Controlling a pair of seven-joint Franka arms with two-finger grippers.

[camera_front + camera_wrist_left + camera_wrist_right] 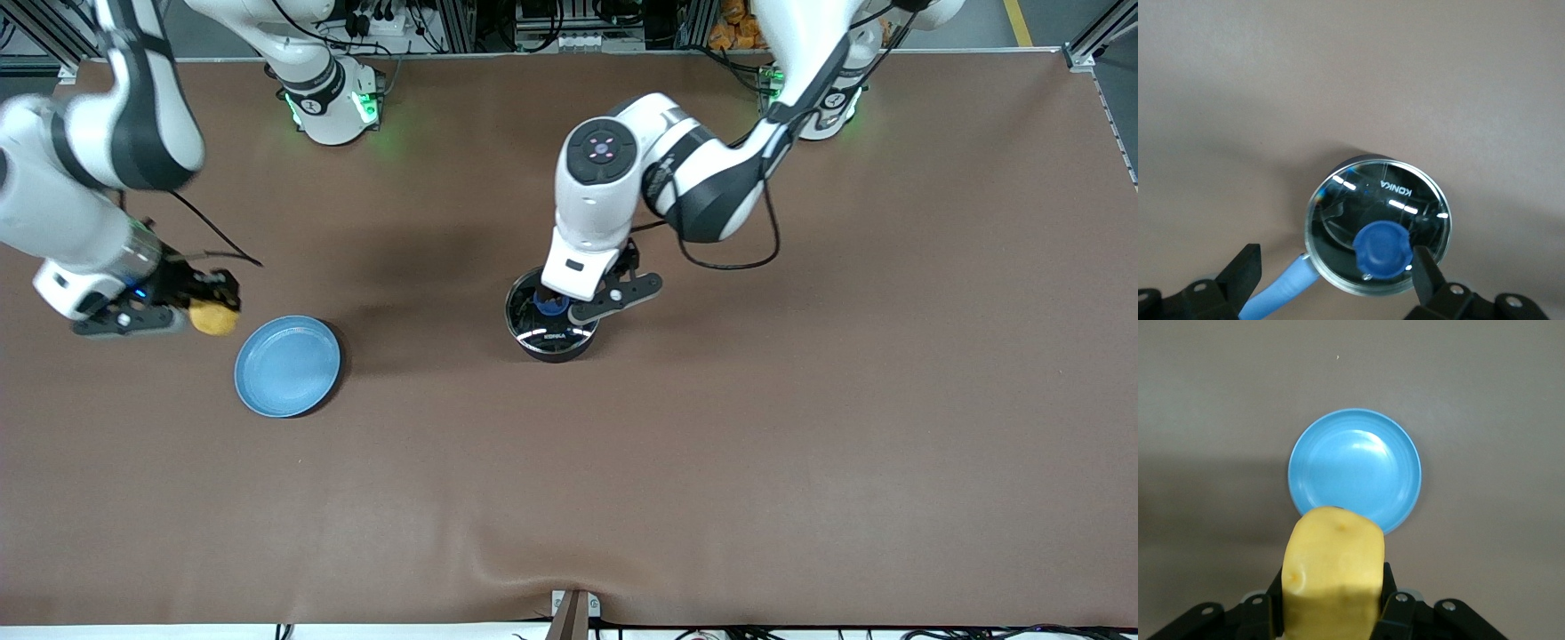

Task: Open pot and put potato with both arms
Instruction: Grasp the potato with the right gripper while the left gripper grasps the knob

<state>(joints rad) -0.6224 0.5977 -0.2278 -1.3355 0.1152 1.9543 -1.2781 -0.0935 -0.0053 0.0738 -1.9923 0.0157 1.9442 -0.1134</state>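
Note:
My left gripper grabs the glass lid by its blue knob (551,303) next, to open the pot for the potato (214,317).
The black pot (551,342) stands mid-table with its clear glass lid (1405,200) on. My left gripper (1336,267) is open just over the pot (562,295). One finger (1426,270) is close beside the blue knob (1383,250), and the other finger (1245,270) is wide of it, by the blue handle (1281,287). My right gripper (1331,587) is shut on the yellow potato (1335,570). It holds the potato (214,317) over the table beside the plate, toward the right arm's end.
A flat light-blue plate (287,366) lies on the brown table (711,462) between the potato and the pot, a little nearer the front camera. It also shows in the right wrist view (1355,470).

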